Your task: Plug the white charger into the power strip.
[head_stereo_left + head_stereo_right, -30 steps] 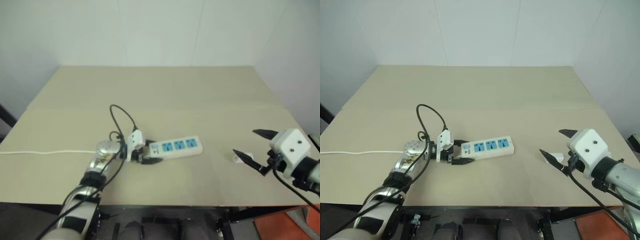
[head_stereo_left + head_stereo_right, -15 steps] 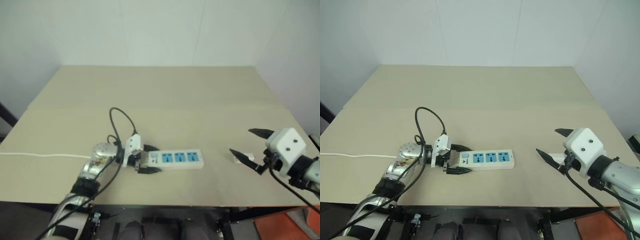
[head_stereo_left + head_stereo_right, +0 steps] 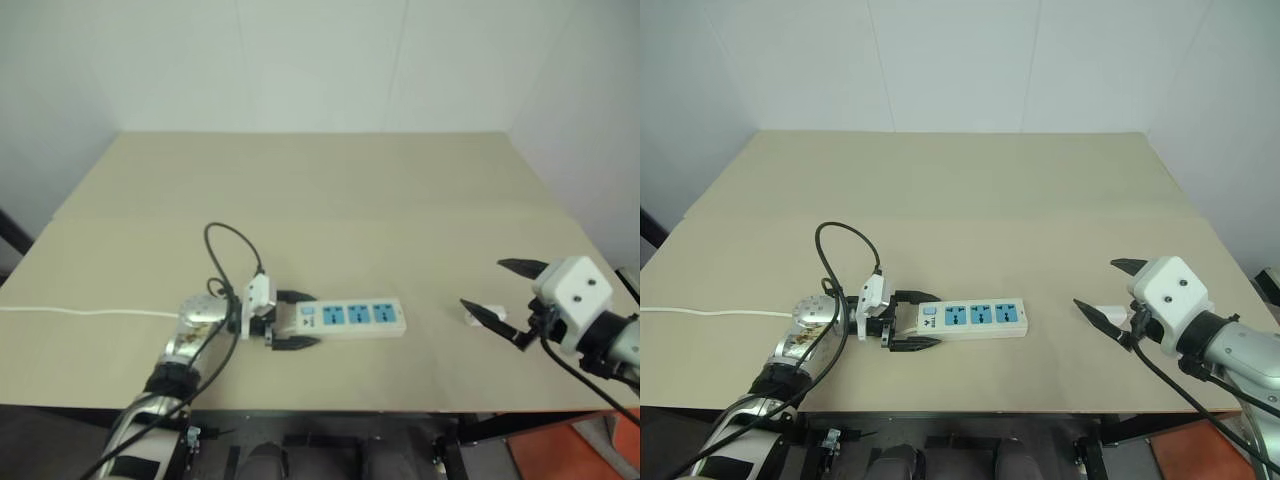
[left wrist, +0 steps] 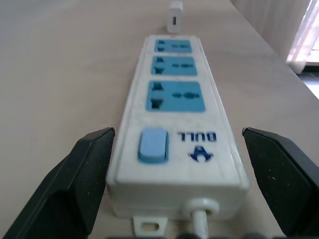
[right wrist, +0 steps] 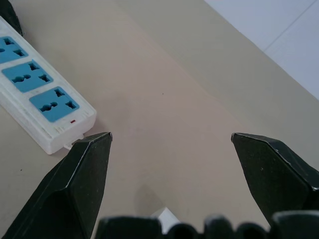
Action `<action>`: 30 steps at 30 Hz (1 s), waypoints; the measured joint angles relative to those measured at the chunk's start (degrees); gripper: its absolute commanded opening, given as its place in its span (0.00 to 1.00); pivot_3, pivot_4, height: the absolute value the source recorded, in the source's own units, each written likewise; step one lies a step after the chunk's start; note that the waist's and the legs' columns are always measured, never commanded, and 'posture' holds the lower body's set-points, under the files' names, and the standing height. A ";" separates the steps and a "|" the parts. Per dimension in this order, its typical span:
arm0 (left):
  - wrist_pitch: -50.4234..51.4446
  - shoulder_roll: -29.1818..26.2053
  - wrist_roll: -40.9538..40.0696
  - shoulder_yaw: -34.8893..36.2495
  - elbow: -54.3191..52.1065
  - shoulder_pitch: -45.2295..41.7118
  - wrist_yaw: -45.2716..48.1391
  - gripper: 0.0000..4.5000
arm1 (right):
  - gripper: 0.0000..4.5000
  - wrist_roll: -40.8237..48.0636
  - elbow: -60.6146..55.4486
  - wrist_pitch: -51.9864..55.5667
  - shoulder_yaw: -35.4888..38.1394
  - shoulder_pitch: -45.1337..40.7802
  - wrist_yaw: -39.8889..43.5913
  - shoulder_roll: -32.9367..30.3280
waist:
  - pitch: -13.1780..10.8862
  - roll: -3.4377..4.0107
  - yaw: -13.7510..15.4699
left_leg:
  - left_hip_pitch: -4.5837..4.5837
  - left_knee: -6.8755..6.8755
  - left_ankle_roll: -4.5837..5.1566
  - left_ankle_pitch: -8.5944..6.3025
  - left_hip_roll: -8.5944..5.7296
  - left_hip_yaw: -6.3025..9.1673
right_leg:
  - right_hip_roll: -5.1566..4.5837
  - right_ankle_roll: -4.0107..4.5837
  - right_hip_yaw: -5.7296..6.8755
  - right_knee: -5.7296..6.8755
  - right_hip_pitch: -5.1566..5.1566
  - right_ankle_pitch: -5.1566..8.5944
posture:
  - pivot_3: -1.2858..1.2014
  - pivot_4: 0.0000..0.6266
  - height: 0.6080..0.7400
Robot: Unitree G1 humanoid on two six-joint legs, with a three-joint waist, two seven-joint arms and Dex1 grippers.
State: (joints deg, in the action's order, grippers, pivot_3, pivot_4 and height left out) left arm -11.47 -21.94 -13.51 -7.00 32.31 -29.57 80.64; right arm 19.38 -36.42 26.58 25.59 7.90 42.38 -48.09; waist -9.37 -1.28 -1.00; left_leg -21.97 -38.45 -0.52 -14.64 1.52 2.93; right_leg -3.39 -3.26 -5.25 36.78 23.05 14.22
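Note:
My left gripper grips the power strip by its switch end [image 3: 308,318] next. That leaves the blue sockets free to take the white charger.
The power strip [image 3: 347,317] lies flat near the table's front edge, its three blue socket faces up and its blue switch [image 4: 152,145] at the left end. My left gripper [image 3: 293,320] is open and straddles that switch end, with a gap between each finger and the strip's sides. The white charger [image 3: 486,317] lies on the table to the right of the strip, and the left wrist view shows this charger [image 4: 175,16] beyond the strip's far end. My right gripper [image 3: 482,284] hovers open just above the charger with nothing held.
The beige table [image 3: 320,200] has open surface behind and between the two grippers. The strip's thin white cord [image 3: 90,311] runs off to the left edge. White walls stand behind the table and on its right.
My left gripper has opened, letting go of the strip's switch end. The strip has swung from a slant to lie straight along the front edge. The right gripper has stayed put.

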 measured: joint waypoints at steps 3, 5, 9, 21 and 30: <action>-1.64 0.29 0.46 -0.67 3.57 -2.26 0.76 0.99 | 1.00 0.02 -0.04 0.02 0.00 0.00 0.00 0.00 | 0.00 0.00 0.09 | 0.01 0.00 0.00 0.00 0.00 0.00 | 0.00 0.00 0.00 0.00 -0.01 0.00 | 0.52 0.24 1.00; -2.95 0.67 0.77 -0.77 5.66 -3.39 1.07 0.99 | 1.00 0.03 -0.04 0.04 0.00 0.00 0.01 0.00 | 0.00 0.00 0.15 | 0.02 0.00 0.00 0.00 -0.01 0.00 | 0.00 0.00 0.00 0.00 -0.03 0.00 | 0.52 0.24 1.00; -4.61 1.34 1.57 -0.97 8.42 -4.68 1.84 0.99 | 1.00 0.05 -0.04 0.09 0.00 -0.23 0.08 -0.03 | 0.04 0.06 0.25 | 0.05 0.00 0.00 0.00 -0.01 0.00 | -0.01 0.00 0.00 0.00 -0.07 0.00 | 0.52 0.24 1.00; -5.78 2.91 1.91 -1.24 8.67 -4.39 4.81 0.87 | 1.00 1.12 -0.04 0.41 -0.01 -0.97 0.81 -0.81 | 0.09 0.13 0.32 | 0.08 0.00 0.00 0.00 -0.02 0.01 | -0.02 -0.02 0.02 -0.05 -0.15 0.01 | 0.52 0.24 1.00; -5.86 3.64 1.88 -1.02 8.63 -3.81 5.09 0.73 | 1.00 1.65 0.02 0.46 -0.02 -2.31 1.18 -1.23 | 0.10 0.15 0.27 | 0.48 0.04 0.06 -0.04 -0.02 0.01 | -0.02 -0.05 0.03 -0.22 -0.58 0.04 | 0.52 0.24 1.00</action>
State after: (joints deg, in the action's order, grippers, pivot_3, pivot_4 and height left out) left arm -17.34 -18.30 -11.63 -8.02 40.94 -33.38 85.73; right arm 21.03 -36.40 27.04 25.57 5.59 43.56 -49.32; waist -9.27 -1.13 -0.73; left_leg -21.49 -38.40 -0.46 -14.67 1.50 2.94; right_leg -3.41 -3.31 -5.22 36.56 22.47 14.26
